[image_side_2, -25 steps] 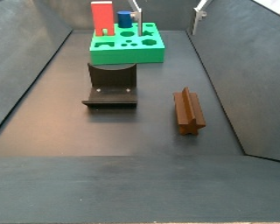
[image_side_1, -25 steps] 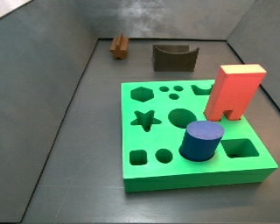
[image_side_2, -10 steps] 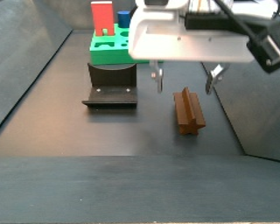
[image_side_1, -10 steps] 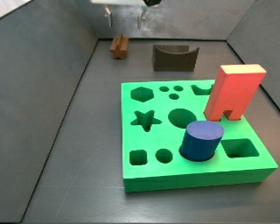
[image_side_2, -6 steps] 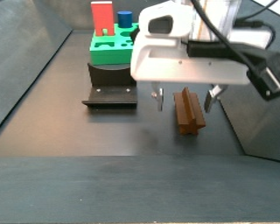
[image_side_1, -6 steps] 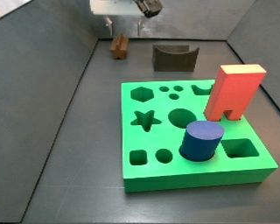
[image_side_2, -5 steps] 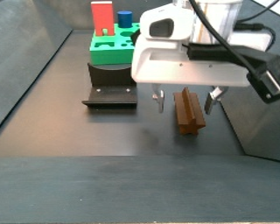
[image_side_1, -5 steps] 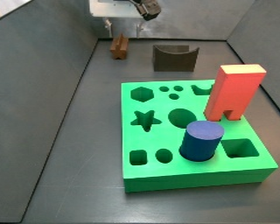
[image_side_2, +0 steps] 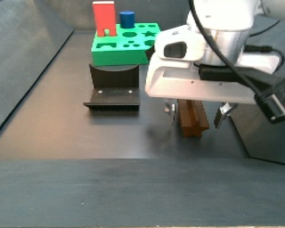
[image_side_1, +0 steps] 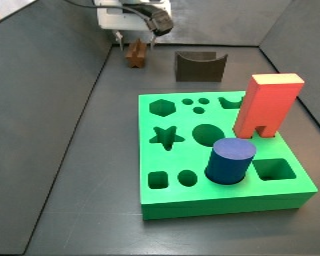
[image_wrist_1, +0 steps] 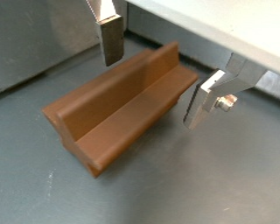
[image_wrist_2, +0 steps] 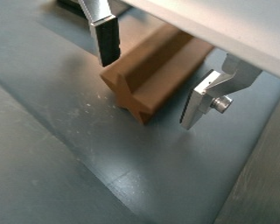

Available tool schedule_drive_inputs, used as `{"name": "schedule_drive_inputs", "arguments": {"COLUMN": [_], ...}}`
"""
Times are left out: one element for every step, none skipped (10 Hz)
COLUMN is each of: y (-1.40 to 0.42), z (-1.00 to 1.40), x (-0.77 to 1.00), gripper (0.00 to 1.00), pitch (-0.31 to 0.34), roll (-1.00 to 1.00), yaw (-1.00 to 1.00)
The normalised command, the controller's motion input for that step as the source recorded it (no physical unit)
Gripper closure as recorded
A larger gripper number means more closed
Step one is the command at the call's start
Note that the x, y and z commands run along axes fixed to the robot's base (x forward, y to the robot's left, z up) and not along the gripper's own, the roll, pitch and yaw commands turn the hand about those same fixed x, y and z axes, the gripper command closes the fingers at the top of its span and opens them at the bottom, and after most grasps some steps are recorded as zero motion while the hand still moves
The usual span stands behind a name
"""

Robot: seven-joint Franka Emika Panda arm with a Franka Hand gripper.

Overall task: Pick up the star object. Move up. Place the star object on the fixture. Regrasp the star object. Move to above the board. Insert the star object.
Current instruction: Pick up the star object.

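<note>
The star object needs to go onto the fixture (image_side_1: 199, 66), so my gripper next needs to grab it across its ridged long sides.
The star object (image_wrist_1: 125, 103) is a brown ridged prism lying flat on the dark floor; it also shows in the wrist view (image_wrist_2: 157, 72) and in both side views (image_side_1: 136, 56) (image_side_2: 192, 117). My gripper (image_wrist_1: 152, 68) (image_wrist_2: 149, 74) straddles it, open, one silver finger (image_wrist_1: 111, 37) on one long side and one finger (image_wrist_1: 205, 99) on the other, with a gap on each side. In the side views the gripper (image_side_2: 194, 109) (image_side_1: 133, 40) hangs low over the star object. The fixture (image_side_1: 199, 66) (image_side_2: 113, 85) stands apart. The green board (image_side_1: 218, 155) (image_side_2: 131, 44) has a star hole (image_side_1: 164, 136).
A red arch block (image_side_1: 267, 104) and a blue cylinder (image_side_1: 232, 161) stand on the board. Grey walls (image_side_1: 69, 60) enclose the floor; the star object lies near the wall (image_side_2: 246, 98).
The gripper has come down from above the star object until its open fingers sit on either side of it. The star object has not moved.
</note>
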Motion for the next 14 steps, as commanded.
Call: {"name": "schedule_drive_inputs", "arguments": {"y": [0.05, 0.0, 0.0, 0.0, 0.0, 0.0, 0.0, 0.0, 0.0, 0.0, 0.0, 0.0, 0.0, 0.0], "z": [-0.33, 0.0, 0.0, 0.0, 0.0, 0.0, 0.0, 0.0, 0.0, 0.0, 0.0, 0.0, 0.0, 0.0], "x": [-0.1, 0.0, 0.0, 0.0, 0.0, 0.0, 0.0, 0.0, 0.0, 0.0, 0.0, 0.0, 0.0, 0.0], "gripper": [0.0, 0.0, 0.0, 0.0, 0.0, 1.0, 1.0, 1.0, 1.0, 1.0, 1.0, 1.0, 1.0, 1.0], "pitch": [-0.153, 0.0, 0.0, 0.0, 0.0, 0.0, 0.0, 0.0, 0.0, 0.0, 0.0, 0.0, 0.0, 0.0], "roll": [-0.17, 0.01, 0.02, 0.03, 0.0, 0.0, 0.0, 0.0, 0.0, 0.0, 0.0, 0.0, 0.0, 0.0], "yaw": [-0.47, 0.0, 0.0, 0.0, 0.0, 0.0, 0.0, 0.0, 0.0, 0.0, 0.0, 0.0, 0.0, 0.0]}}
